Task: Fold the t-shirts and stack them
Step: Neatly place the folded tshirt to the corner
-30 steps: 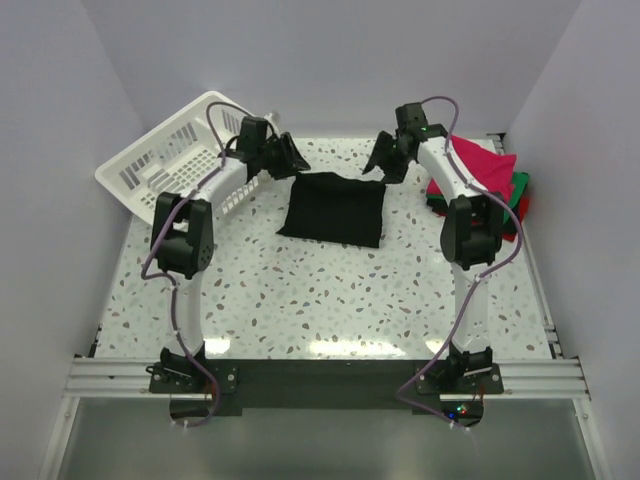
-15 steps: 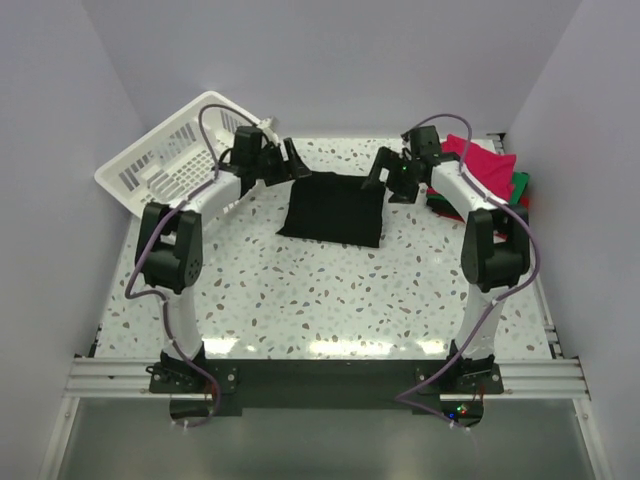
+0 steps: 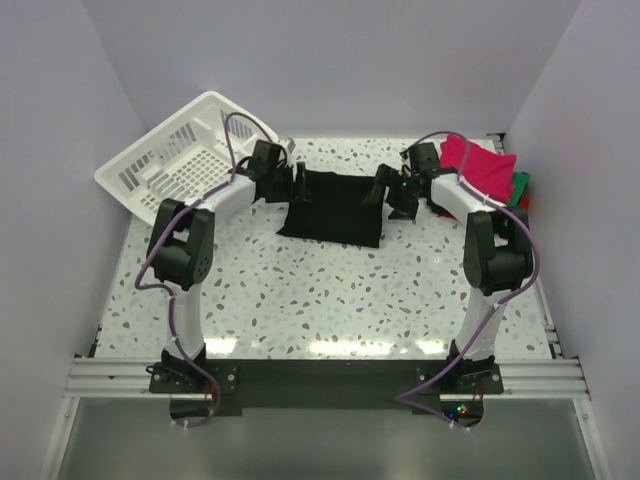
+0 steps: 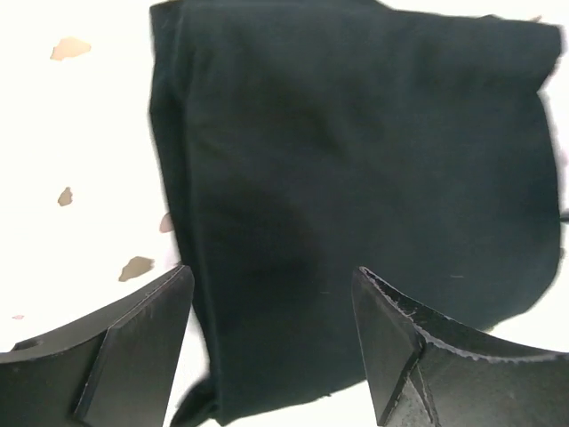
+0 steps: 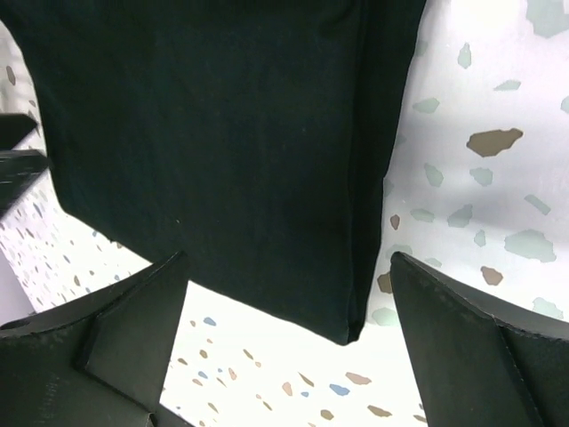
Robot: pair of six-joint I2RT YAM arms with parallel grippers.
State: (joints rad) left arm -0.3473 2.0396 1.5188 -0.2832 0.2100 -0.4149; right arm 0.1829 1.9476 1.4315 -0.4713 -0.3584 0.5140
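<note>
I should next use my right gripper to grab the folded black t-shirt by its side nearest the stack. The rest can then trail flat for stacking.
A folded black t-shirt lies flat on the speckled table at the back middle. My left gripper is open just above its far left corner; the left wrist view shows the black t-shirt between the spread fingers. My right gripper is open over the shirt's far right corner; the right wrist view shows the corner of the black t-shirt between its fingers. A stack of folded shirts with a magenta-pink one on top sits at the right, green and red edges showing below.
A white slatted plastic basket leans tilted at the back left. The stack of shirts is close behind the right arm. The walls enclose the table at the back and both sides.
Both grippers have come down and toward the front from behind the black shirt to its two far corners. The shirt has not moved.
</note>
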